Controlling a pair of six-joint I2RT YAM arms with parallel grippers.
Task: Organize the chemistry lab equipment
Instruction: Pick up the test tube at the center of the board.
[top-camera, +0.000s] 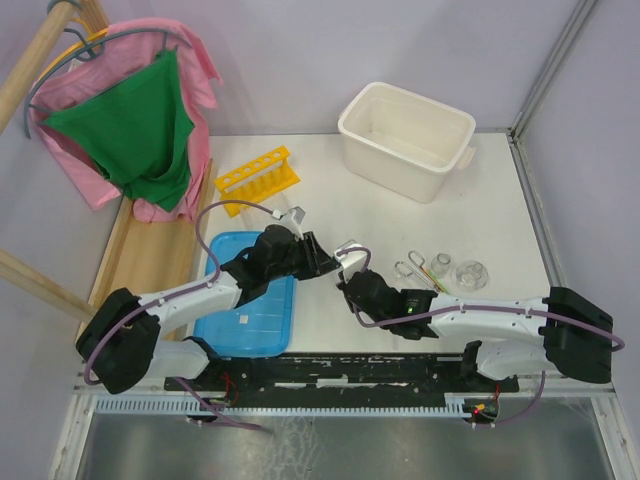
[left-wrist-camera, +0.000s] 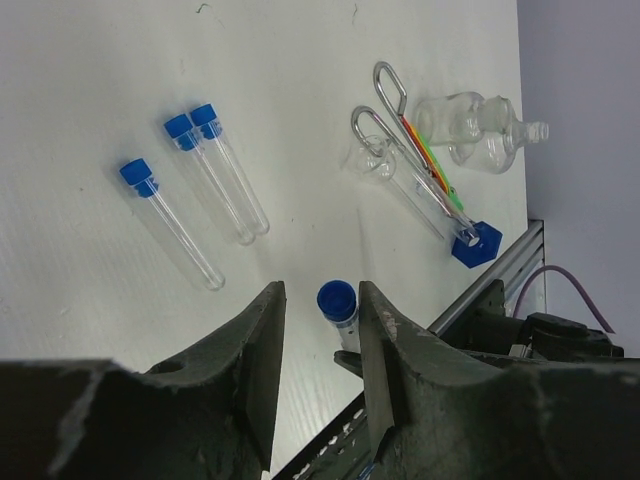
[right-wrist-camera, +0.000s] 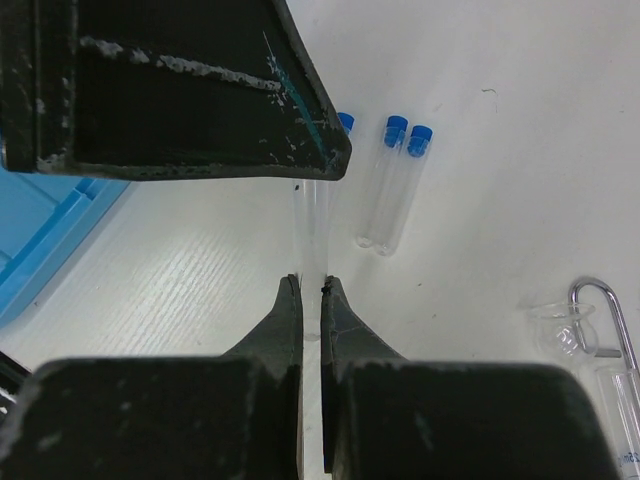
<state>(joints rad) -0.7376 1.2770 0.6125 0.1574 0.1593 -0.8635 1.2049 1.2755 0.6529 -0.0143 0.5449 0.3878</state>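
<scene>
The blue cap lies between the ends of my fingers, level with them, so my left gripper closes on it next.
My right gripper (right-wrist-camera: 311, 285) is shut on a clear blue-capped tube (right-wrist-camera: 310, 225), holding it above the table. In the left wrist view that tube's cap (left-wrist-camera: 337, 299) sits between the jaws of my left gripper (left-wrist-camera: 320, 300), which stand open, wider than the cap. Three more tubes (left-wrist-camera: 215, 170) lie on the white table beyond. Metal tongs (left-wrist-camera: 400, 150), coloured rods (left-wrist-camera: 437, 172) and clear flasks (left-wrist-camera: 468, 125) lie together at the right. The yellow rack (top-camera: 258, 178) stands at the back left. Both grippers (top-camera: 325, 255) (top-camera: 350, 268) meet at mid-table.
A large white tub (top-camera: 405, 140) stands at the back right. A flat blue lid (top-camera: 245, 300) lies under my left arm. Pink and green cloth (top-camera: 130, 130) hangs on a hanger at the back left. A clear measuring cylinder with a blue foot (left-wrist-camera: 477, 243) lies by the tongs.
</scene>
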